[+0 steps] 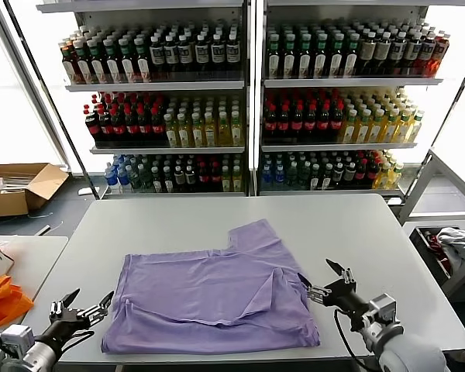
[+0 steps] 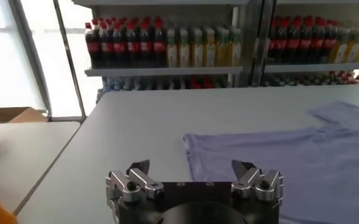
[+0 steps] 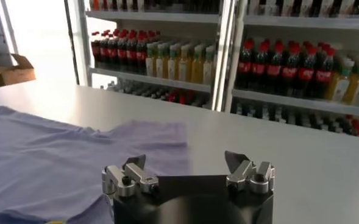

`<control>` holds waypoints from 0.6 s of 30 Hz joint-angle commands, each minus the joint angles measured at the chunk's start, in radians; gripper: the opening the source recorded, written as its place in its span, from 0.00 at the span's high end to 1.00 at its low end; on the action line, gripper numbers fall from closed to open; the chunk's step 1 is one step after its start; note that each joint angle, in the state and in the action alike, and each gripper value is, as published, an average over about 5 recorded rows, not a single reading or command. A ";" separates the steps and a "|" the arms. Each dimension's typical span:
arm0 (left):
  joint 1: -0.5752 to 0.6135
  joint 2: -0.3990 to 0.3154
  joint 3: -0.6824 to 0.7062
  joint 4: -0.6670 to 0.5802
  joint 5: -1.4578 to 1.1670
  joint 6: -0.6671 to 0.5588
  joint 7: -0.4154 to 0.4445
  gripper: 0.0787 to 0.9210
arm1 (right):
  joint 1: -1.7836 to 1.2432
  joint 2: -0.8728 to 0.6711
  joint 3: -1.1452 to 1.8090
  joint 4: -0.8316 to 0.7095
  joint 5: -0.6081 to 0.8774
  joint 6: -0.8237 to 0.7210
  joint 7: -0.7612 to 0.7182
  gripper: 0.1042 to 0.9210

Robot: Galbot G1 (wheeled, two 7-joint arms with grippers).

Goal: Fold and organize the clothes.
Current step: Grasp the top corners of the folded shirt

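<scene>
I will next grab the lavender T-shirt by its folded top corner (image 1: 132, 260) opposite the sleeve (image 1: 252, 235) with my left gripper, to fold the T-shirt.
The lavender T-shirt (image 1: 209, 291) lies flat on the grey table (image 1: 178, 225), partly folded, with one sleeve (image 1: 257, 235) pointing toward the shelves. It also shows in the left wrist view (image 2: 289, 161) and the right wrist view (image 3: 51, 152). My left gripper (image 1: 87, 300) is open and empty, low at the table's front left, just left of the shirt's near corner. My right gripper (image 1: 320, 277) is open and empty at the shirt's right edge, raised well above the table. No printed pattern shows.
Shelves of bottled drinks (image 1: 248, 101) stand behind the table. A bright orange fabric item (image 1: 1, 298) lies on a side table at the left. A cardboard box (image 1: 15, 186) sits on the floor at the left. A bin with cloth (image 1: 449, 248) stands at the right.
</scene>
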 commanded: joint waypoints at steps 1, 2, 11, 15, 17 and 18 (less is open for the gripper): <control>-0.128 0.166 0.089 0.157 -0.038 -0.001 0.024 0.12 | 0.429 0.018 -0.171 -0.305 0.041 -0.107 -0.125 0.12; -0.144 0.174 0.099 0.170 -0.045 -0.002 0.027 0.12 | 0.453 0.027 -0.195 -0.327 0.041 -0.111 -0.128 0.12; -0.297 0.192 0.214 0.286 -0.052 0.001 0.023 0.12 | 0.666 0.107 -0.374 -0.538 0.041 -0.111 -0.136 0.12; -0.331 0.182 0.234 0.334 -0.051 -0.008 0.017 0.12 | 0.709 0.135 -0.404 -0.597 0.041 -0.107 -0.128 0.12; -0.345 0.180 0.236 0.345 -0.061 -0.012 0.017 0.12 | 0.721 0.151 -0.406 -0.624 0.039 -0.109 -0.124 0.12; -0.352 0.179 0.237 0.347 -0.065 -0.011 0.016 0.12 | 0.726 0.160 -0.406 -0.638 0.038 -0.110 -0.122 0.12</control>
